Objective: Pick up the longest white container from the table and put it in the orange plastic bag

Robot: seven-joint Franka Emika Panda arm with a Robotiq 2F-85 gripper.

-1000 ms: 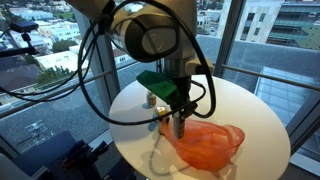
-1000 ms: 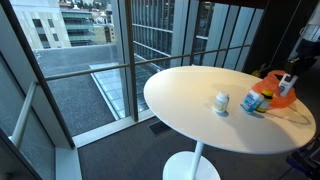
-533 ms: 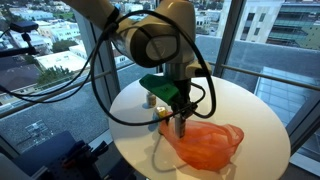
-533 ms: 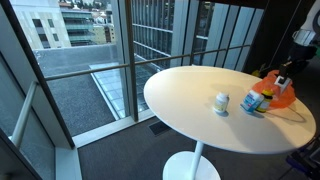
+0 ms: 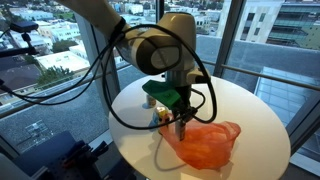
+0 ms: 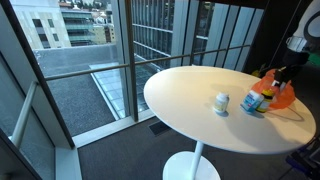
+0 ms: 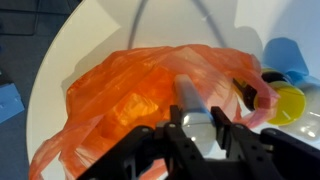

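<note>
The robot's gripper is ready to open: orange folds surround the long white container's end, so the container would rest in the bag [image 5: 205,143].
My gripper [image 7: 197,118] is shut on a long white container [image 7: 189,95], a slim tube that points down into the crumpled orange plastic bag [image 7: 130,90]. In an exterior view the gripper [image 5: 180,122] hangs over the bag's [image 5: 205,143] far left edge with the tube [image 5: 180,128] below it. In an exterior view the bag [image 6: 283,95] lies at the table's far right edge and the gripper [image 6: 277,76] is above it. Whether the tube touches the bag I cannot tell.
The round white table [image 6: 200,110] stands by tall windows. A short white container [image 6: 222,102], a blue container and one with a yellow lid [image 6: 254,103] stand next to the bag; the yellow lid [image 7: 287,101] shows in the wrist view. A cable [image 7: 212,22] crosses the table.
The arm has moved down slightly over the bag with the tube still held. The bag has shifted slightly, and the other containers have not moved.
</note>
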